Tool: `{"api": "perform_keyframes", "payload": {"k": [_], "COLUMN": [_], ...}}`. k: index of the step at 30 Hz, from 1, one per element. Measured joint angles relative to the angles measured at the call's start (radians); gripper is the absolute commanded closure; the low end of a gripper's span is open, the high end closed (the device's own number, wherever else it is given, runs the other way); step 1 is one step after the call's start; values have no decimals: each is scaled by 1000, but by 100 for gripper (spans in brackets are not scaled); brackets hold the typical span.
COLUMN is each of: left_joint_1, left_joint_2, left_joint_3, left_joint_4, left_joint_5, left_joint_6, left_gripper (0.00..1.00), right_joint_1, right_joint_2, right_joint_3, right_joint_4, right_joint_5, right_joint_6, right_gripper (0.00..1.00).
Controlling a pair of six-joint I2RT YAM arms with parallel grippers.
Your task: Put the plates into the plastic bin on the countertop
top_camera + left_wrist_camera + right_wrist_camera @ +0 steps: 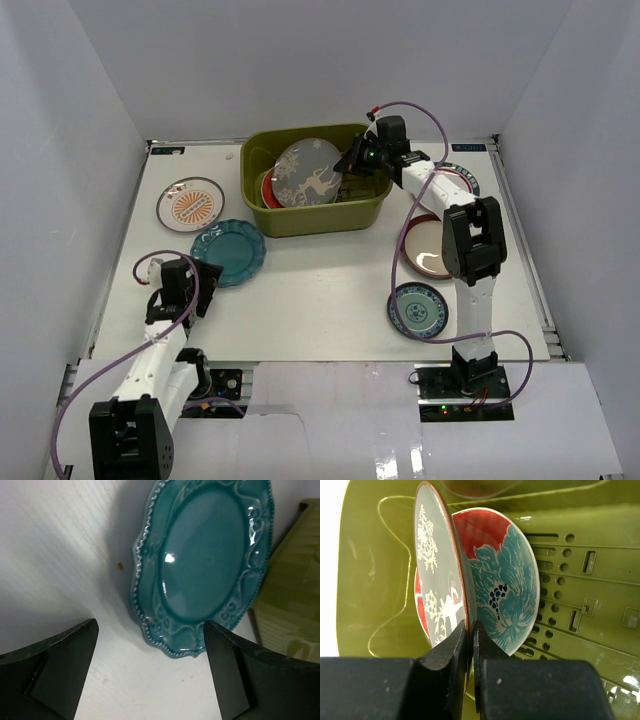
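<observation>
The grey deer plate (305, 172) is tilted inside the olive-green bin over the red-teal floral plate and would come to rest there, so my right gripper needs to open.
My right gripper (352, 160) is shut on the rim of the grey deer plate (305, 172) and holds it tilted on edge inside the olive-green bin (318, 216). In the right wrist view the gripper (471, 625) pinches the grey plate (432, 565), with the red-teal floral plate (507, 585) leaning behind it in the bin (590, 580). My left gripper (203, 277) is open and empty just short of the teal scalloped plate (228, 250). The left wrist view shows the gripper (150, 627) with the plate's near edge (210, 565) between its jaws' line.
On the white countertop (320, 290) lie an orange sunburst plate (190, 204) at left, a maroon-rimmed cream plate (422, 250) and a small teal plate (417, 308) beside the right arm, and a ringed white plate (462, 178) behind it. White walls stand around.
</observation>
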Motion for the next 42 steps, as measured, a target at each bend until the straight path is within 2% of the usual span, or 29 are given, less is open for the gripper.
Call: {"api": "perform_keyframes", "payload": {"k": [5, 10, 14, 15, 17, 18, 20, 22, 24, 28, 30, 31, 32, 34, 35, 38, 42], "left_joint_1": [50, 79, 84, 84, 84, 84, 85, 85, 85, 86, 87, 87, 87, 88, 88, 85, 85], "left_joint_2": [80, 148, 195, 207, 235, 248, 264, 278, 294, 327, 343, 349, 351, 344, 327, 243, 68], "left_joint_3": [-31, -64, -91, -98, -122, -140, -167, -182, -195, -211, -214, -216, -217, -222, -225, -225, -227], "left_joint_4": [172, 342, 448, 477, 550, 597, 668, 716, 750, 789, 802, 808, 806, 810, 816, 792, 657], "left_joint_5": [47, 85, 95, 97, 98, 99, 98, 97, 94, 70, 60, 57, 55, 53, 56, 57, 56], "left_joint_6": [-29, -52, -71, -79, -94, -104, -121, -129, -134, -131, -129, -126, -120, -113, -106, -92, -63], "left_gripper": [2, 4, 12, 15, 17, 19, 23, 29, 35, 58, 63, 69, 80, 91, 100, 100, 100], "right_joint_1": [0, 1, 1, 1, 1, 1, 3, 10, 12, 7, 3, 3, 3, 2, 2, 2, 9], "right_joint_2": [0, 0, -2, -3, -10, -18, -38, -72, -121, -273, -334, -362, -390, -443, -471, -546, -639], "right_joint_3": [-21, -89, -109, -114, -134, -148, -171, -196, -229, -315, -343, -354, -365, -386, -398, -438, -494], "right_joint_4": [16, 29, 16, 16, 19, 19, 15, 17, 26, 77, 104, 114, 121, 138, 143, 167, 195], "right_joint_5": [2, 8, 14, 18, 28, 31, 28, 28, 30, 26, 23, 19, 16, 6, 0, -19, -60], "right_joint_6": [20, 43, 39, 39, 34, 31, 24, 11, 8, 7, 7, 6, 6, 6, 5, 5, 6], "right_gripper": [84, 57, 39, 32, 23, 14, 5, 10, 10, 10, 10, 10, 10, 10, 10, 10, 10]}}
